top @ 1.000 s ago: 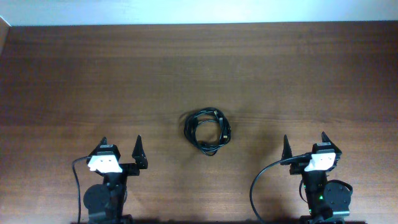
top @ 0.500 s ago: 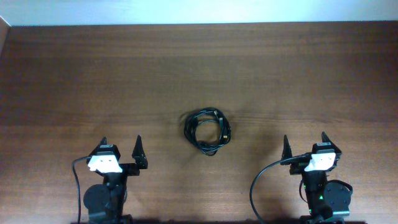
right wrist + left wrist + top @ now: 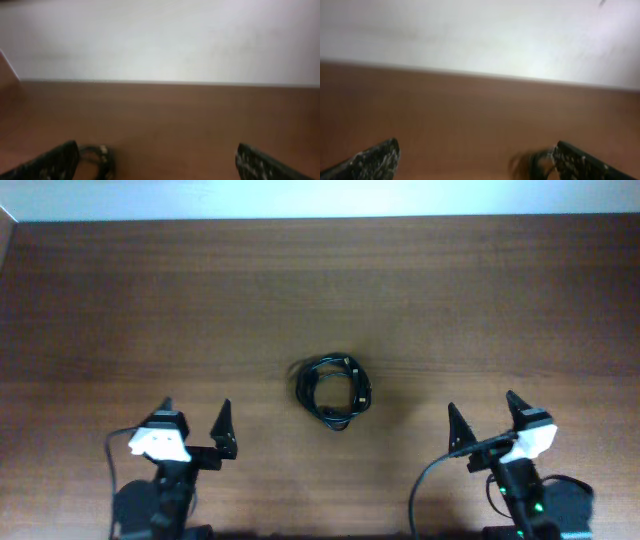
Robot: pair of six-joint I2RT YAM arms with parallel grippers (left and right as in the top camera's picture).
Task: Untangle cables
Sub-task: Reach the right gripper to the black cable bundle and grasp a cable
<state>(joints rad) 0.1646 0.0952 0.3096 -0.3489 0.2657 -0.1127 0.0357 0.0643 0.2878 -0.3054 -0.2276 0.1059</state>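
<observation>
A single cable (image 3: pixel 356 374) (image 3: pixel 106 156) of the black coil should be grabbed next by my right gripper, which is still open and empty while the coil lies on the table.
The cables (image 3: pixel 334 390) lie as a small coiled black bundle at the middle of the brown wooden table (image 3: pixel 320 290). My left gripper (image 3: pixel 195 416) is open and empty near the front edge, to the lower left of the bundle. My right gripper (image 3: pixel 483 412) is open and empty, to the lower right of it. The left wrist view shows the bundle blurred (image 3: pixel 532 162) beside the right finger, with the gripper (image 3: pixel 475 162) wide open. The right wrist view shows the bundle (image 3: pixel 97 155) beside the left finger, with the gripper (image 3: pixel 157 162) wide open.
A thick black arm cable (image 3: pixel 425 490) loops beside the right arm base and another (image 3: pixel 112 470) beside the left. A pale wall (image 3: pixel 480 35) stands behind the table's far edge.
Both arms have shifted a little: the right gripper moved left and slightly up in the overhead view, the left wrist moved slightly left. The cable bundle has not moved.
</observation>
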